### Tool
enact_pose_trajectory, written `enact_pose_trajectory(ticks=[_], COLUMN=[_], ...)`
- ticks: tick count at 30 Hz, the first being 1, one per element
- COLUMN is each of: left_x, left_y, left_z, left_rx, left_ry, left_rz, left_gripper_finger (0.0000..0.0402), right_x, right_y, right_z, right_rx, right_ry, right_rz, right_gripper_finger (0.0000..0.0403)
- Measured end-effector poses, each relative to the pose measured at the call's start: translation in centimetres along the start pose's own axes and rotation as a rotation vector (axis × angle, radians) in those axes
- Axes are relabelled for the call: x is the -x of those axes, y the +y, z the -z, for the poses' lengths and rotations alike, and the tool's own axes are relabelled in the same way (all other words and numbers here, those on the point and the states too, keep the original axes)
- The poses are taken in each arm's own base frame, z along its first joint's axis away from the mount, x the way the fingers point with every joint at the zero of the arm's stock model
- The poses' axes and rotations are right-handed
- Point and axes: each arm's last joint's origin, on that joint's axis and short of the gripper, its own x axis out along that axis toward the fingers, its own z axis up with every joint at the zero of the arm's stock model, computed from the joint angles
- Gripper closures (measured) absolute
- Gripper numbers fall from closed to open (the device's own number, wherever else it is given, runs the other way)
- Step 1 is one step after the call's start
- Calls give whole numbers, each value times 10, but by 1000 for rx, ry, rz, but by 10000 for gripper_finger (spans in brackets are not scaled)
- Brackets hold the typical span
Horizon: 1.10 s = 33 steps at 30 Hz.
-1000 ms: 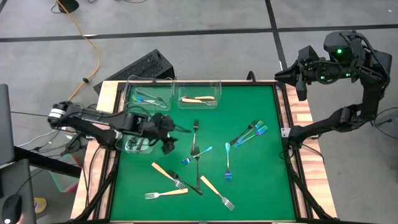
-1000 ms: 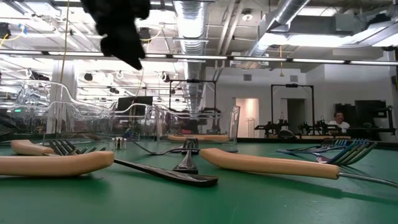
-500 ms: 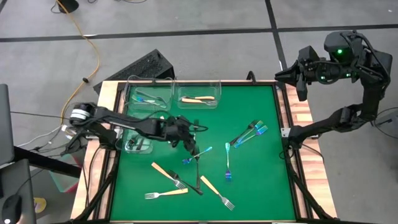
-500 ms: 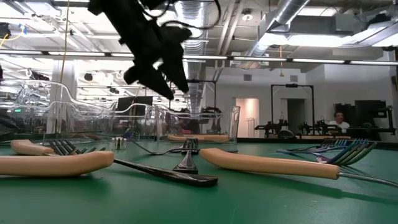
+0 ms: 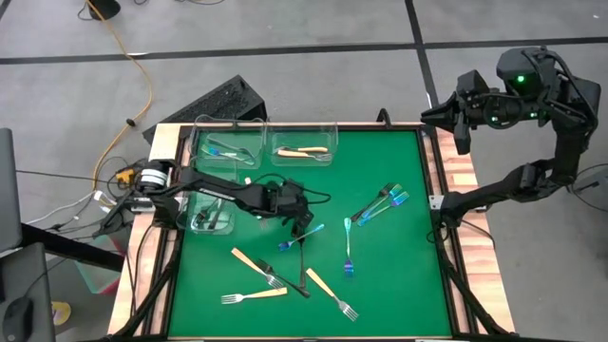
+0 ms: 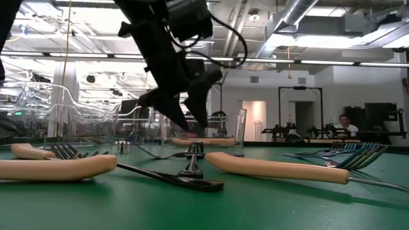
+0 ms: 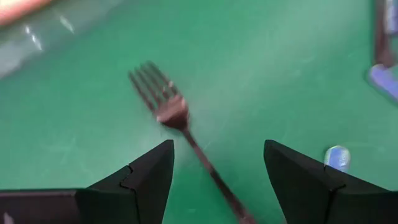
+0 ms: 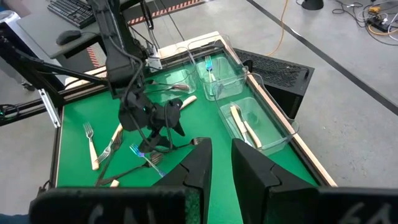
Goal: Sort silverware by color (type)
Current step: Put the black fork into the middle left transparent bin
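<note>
The dark fork will be picked up next by its neck below its tines with my left gripper, so that I can sort the dark silverware.
Silverware lies scattered on the green mat (image 5: pixel 399 275): tan-handled forks (image 5: pixel 255 264), blue forks (image 5: pixel 380 202) and dark forks (image 5: pixel 303 266). My left gripper (image 5: pixel 302 224) hangs open just above the mat's middle. In the left wrist view its fingers (image 7: pixel 217 149) stand on either side of a dark fork (image 7: pixel 168 109), over the handle, without touching it. The low view shows its fingertips (image 6: pixel 188 121) clear above that fork (image 6: pixel 192 160). My right gripper (image 8: pixel 219 155) waits high beyond the table's far right corner, its fingers a narrow gap apart and nothing between them.
Three clear bins stand at the far left: one with a blue fork (image 5: pixel 231 147), one with tan forks (image 5: pixel 304 147), one with dark forks (image 5: pixel 211 218). A blue fork (image 5: pixel 299 236) lies right beside the left gripper. Wooden rails (image 5: pixel 456 171) edge the table.
My left gripper has swung from above the mat, just right of the near-left bin, toward the table's middle and come down close over the dark fork, rolling at the wrist as it went. It has stayed open. No fork has moved.
</note>
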Motion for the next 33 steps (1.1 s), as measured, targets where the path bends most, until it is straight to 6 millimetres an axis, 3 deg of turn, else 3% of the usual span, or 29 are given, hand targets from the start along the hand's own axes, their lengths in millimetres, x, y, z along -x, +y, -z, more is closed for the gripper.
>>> enact_pose_trajectory(ticks=[10, 14, 20, 22, 29, 33], left_x=[-35, -40, -42, -42, -26, 8], left_y=[-2, 0, 0, 0, -2, -7], left_z=[20, 20, 19, 18, 12, -9], left_rx=[-1, 27, 5, -7, -34, -21], left_ry=[78, 101, 104, 109, 128, 14], left_rz=[-43, -51, -37, -23, 65, 176], left_gripper_finger=[183, 243, 375, 391, 398, 399], right_x=[0, 0, 0, 0, 0, -1], right_y=[0, 0, 0, 0, 0, 0], right_z=[0, 0, 0, 0, 0, 0], right_rx=[0, -3, -3, -3, 32, 35], right_ry=[0, 0, 0, 0, 0, 5], right_rz=[0, -1, -1, -1, -1, -1], right_gripper_finger=[321, 321, 321, 321, 321, 321])
